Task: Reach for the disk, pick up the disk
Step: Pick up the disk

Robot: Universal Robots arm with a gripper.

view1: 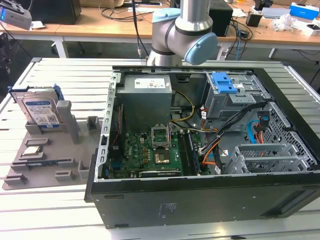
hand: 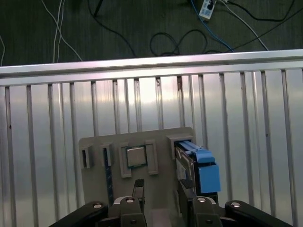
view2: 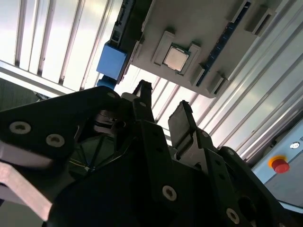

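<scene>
My gripper is to hold the disk next across its flat sides near the disk's top (view1: 41, 99) to pick it up, because the fixture's slot (view1: 46, 129) holds its bottom.
The disk (view1: 41, 110) stands on edge in a slot at the far end of a grey fixture plate (view1: 50, 160), on the exterior view's left, its white-and-blue label facing the camera. In both wrist views its blue side rail (hand: 202, 165) (view2: 112, 60) shows edge-on. My gripper (hand: 162, 189) (view2: 161, 111) hangs well above the fixture, open, with nothing between its dark fingers (view2: 180, 120). It is apart from the disk. The arm's grey and blue joints (view1: 182, 35) sit behind the computer case.
An open black computer case (view1: 200, 150) with motherboard, cables and a blue-latched drive cage (view1: 224, 82) takes up the slatted metal table's middle and right. A small square silver processor chip (hand: 136, 156) (view2: 175, 57) lies in a fixture pocket beside the disk. The table edge (hand: 151, 64) borders dark floor with cables.
</scene>
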